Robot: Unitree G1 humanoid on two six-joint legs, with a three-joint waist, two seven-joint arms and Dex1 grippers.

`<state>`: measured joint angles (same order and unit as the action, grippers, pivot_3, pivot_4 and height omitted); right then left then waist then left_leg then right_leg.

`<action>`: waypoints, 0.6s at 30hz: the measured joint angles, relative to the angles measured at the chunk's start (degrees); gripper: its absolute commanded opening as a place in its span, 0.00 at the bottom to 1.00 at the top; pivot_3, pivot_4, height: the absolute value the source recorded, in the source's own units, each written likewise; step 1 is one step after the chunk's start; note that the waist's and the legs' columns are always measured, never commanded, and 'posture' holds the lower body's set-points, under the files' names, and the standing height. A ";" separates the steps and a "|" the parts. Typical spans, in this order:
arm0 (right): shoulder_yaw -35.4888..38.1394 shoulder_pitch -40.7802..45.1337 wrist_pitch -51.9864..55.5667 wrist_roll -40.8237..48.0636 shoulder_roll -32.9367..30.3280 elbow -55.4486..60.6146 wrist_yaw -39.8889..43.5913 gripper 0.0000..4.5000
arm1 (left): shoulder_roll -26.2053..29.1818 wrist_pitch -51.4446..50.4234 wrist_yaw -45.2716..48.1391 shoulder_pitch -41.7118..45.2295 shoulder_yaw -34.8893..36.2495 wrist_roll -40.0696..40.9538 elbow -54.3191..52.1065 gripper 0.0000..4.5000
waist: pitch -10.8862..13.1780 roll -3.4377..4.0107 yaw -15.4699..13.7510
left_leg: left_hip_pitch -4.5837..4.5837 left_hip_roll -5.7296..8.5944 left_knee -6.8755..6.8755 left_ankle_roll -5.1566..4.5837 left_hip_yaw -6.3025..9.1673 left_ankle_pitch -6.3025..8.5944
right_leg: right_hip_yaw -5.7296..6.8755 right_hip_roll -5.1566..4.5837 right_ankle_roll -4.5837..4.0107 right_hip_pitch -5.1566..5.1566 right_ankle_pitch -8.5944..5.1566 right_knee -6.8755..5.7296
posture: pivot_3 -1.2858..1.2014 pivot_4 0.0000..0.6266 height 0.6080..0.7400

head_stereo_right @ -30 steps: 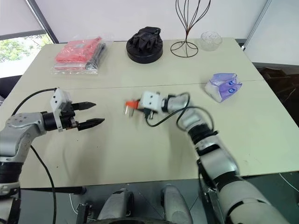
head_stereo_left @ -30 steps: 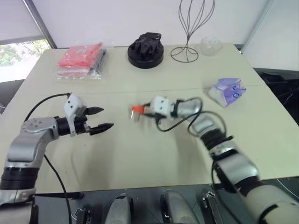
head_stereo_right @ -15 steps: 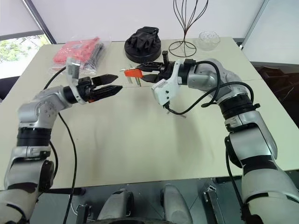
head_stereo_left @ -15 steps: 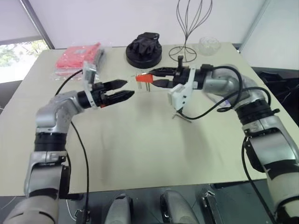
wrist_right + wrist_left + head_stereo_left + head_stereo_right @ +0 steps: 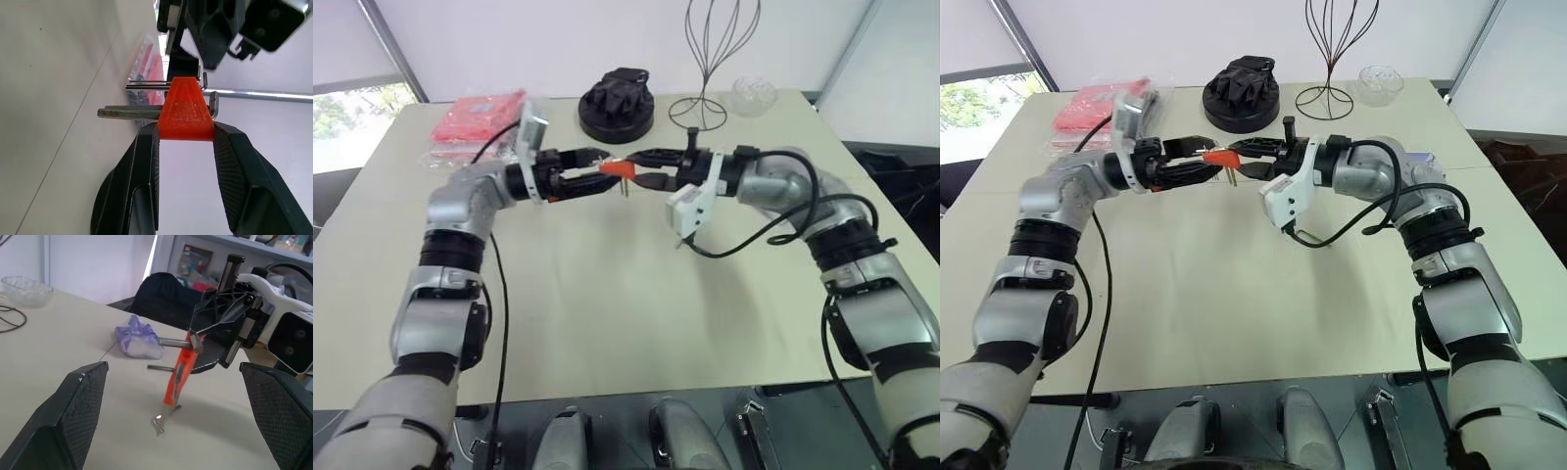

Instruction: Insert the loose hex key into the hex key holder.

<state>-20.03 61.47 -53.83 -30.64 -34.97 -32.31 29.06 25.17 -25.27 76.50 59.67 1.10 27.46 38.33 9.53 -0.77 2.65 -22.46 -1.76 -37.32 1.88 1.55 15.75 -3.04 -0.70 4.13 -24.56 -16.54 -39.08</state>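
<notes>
The right gripper's fingers cover the upper part of the hex key holder, so the left gripper should grab the holder by its bare lower part (image 5: pixel 172 387) next.
The hex key holder (image 5: pixel 619 168) is a small orange-red block with several thin grey keys sticking out of it, held in the air above the table's far middle. My right gripper (image 5: pixel 186 128) is shut on it, one finger on each side of the block (image 5: pixel 186 111). My left gripper (image 5: pixel 599 171) comes in from the left and stands open, its two fingers wide apart around the holder (image 5: pixel 177 374) without touching it. I cannot pick out the loose hex key; it is hidden or out of view.
On the beige table (image 5: pixel 607 323), a red plastic packet (image 5: pixel 475 122) lies at the far left. A black round stand (image 5: pixel 619 103), a wire stand (image 5: pixel 705 59) and a glass bowl (image 5: pixel 751 95) stand along the back. A purple-white pouch (image 5: pixel 139 335) lies to the right.
My right gripper has lifted the holder off the table and turned it. My left gripper has risen and swung right, and its open fingers now flank the holder.
</notes>
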 measured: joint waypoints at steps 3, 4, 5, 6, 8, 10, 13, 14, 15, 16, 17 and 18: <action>0.00 -0.54 1.11 0.37 0.09 1.34 0.16 0.22 | -0.77 0.95 1.51 0.27 -0.35 -1.17 1.66 0.60 | 0.00 0.00 0.11 | 0.01 -0.01 0.01 0.00 0.02 0.00 | 0.00 0.03 0.00 0.00 0.00 0.00 | 0.52 0.24 1.00; 0.00 -0.68 1.42 0.49 0.07 1.86 0.29 0.22 | -0.90 1.12 1.94 0.35 -0.36 -1.52 2.08 0.48 | 0.00 0.00 0.13 | 0.01 -0.02 0.01 0.00 0.02 0.00 | 0.00 0.03 0.00 0.00 0.00 -0.01 | 0.52 0.24 1.00; 0.00 -0.85 1.81 0.59 0.06 2.33 0.46 0.22 | -1.14 1.29 2.06 0.52 -0.32 -1.83 2.49 0.35 | 0.00 0.00 0.11 | 0.01 -0.01 0.01 0.00 0.02 0.00 | 0.00 0.03 0.00 0.00 0.00 -0.01 | 0.52 0.24 1.00; 0.00 -1.03 2.31 0.69 0.08 2.99 0.58 0.22 | -1.48 1.56 2.18 0.84 -0.26 -1.93 3.19 0.24 | 0.00 0.00 0.05 | 0.00 -0.01 0.00 0.00 0.02 0.00 | 0.00 0.02 0.00 0.00 0.00 0.00 | 0.52 0.24 1.00; 0.02 -1.27 3.43 1.15 0.04 3.21 0.94 0.22 | -2.17 2.24 2.92 0.95 -0.27 -2.11 3.32 0.00 | 0.00 -0.01 -0.05 | 0.00 0.00 0.00 0.00 0.01 0.00 | 0.00 0.00 0.00 0.00 0.00 0.00 | 0.52 0.24 1.00; 0.08 -1.82 4.01 1.82 0.04 3.60 1.10 0.22 | -2.29 2.83 3.03 0.98 -0.28 -2.57 3.36 0.00 | 0.00 -0.01 -0.05 | 0.00 0.00 0.00 0.00 0.02 0.00 | 0.00 0.00 0.00 0.00 0.00 -0.01 | 0.52 0.24 1.00; 0.14 -2.46 4.87 2.26 -0.27 4.54 1.66 0.22 | -2.82 3.28 3.02 0.98 -0.20 -2.79 3.85 0.00 | 0.00 -0.01 -0.07 | 0.00 0.00 0.00 -0.01 0.02 0.00 | 0.00 0.00 0.00 0.00 0.00 0.00 | 0.52 0.24 1.00; 0.15 -2.58 5.03 2.39 -0.33 4.71 1.75 0.22 | -2.88 3.28 3.02 0.98 -0.20 -2.85 3.87 0.00 | 0.01 -0.01 -0.05 | 0.00 0.00 0.00 -0.01 0.01 0.00 | 0.00 0.00 0.00 0.00 0.00 0.00 | 0.52 0.24 1.00; 0.15 -2.68 5.16 2.52 -0.36 4.82 1.83 0.22 | -2.91 3.28 3.02 0.98 -0.20 -2.94 3.86 0.00 | 0.00 -0.01 0.00 | 0.00 0.00 0.00 -0.01 0.02 0.00 | 0.00 0.01 0.00 0.00 0.00 0.00 | 0.52 0.24 1.00; 0.15 -2.81 5.27 2.70 -0.37 4.90 1.93 0.22 | -2.93 3.29 3.05 0.98 -0.20 -3.06 3.84 0.00 | 0.01 -0.01 0.02 | 0.00 -0.01 0.00 -0.01 0.02 0.01 | 0.00 0.02 0.00 0.00 0.00 0.00 | 0.52 0.24 1.00; 0.16 -2.94 5.47 2.83 -0.37 5.02 2.07 0.22 | -2.96 3.32 3.05 0.98 -0.20 -3.17 3.84 0.00 | 0.01 -0.01 0.04 | 0.00 -0.01 0.00 -0.01 0.02 0.01 | 0.00 0.02 0.00 0.00 0.00 -0.01 | 0.52 0.24 1.00; 0.16 -3.00 5.61 2.92 -0.36 5.14 2.17 0.22 | -2.96 3.34 3.04 0.98 -0.20 -3.19 3.84 0.00 | 0.01 -0.01 0.05 | 0.00 -0.01 0.00 -0.01 0.02 0.00 | 0.00 0.02 0.00 0.00 0.00 -0.01 | 0.52 0.24 1.00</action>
<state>-19.88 58.47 -48.22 -27.72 -35.33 -27.17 31.23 22.20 -21.93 79.54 60.65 0.89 24.27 42.17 9.54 -0.78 2.69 -22.46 -1.77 -37.32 1.87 1.57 15.75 -3.04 -0.68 4.13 -24.56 -16.54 -39.08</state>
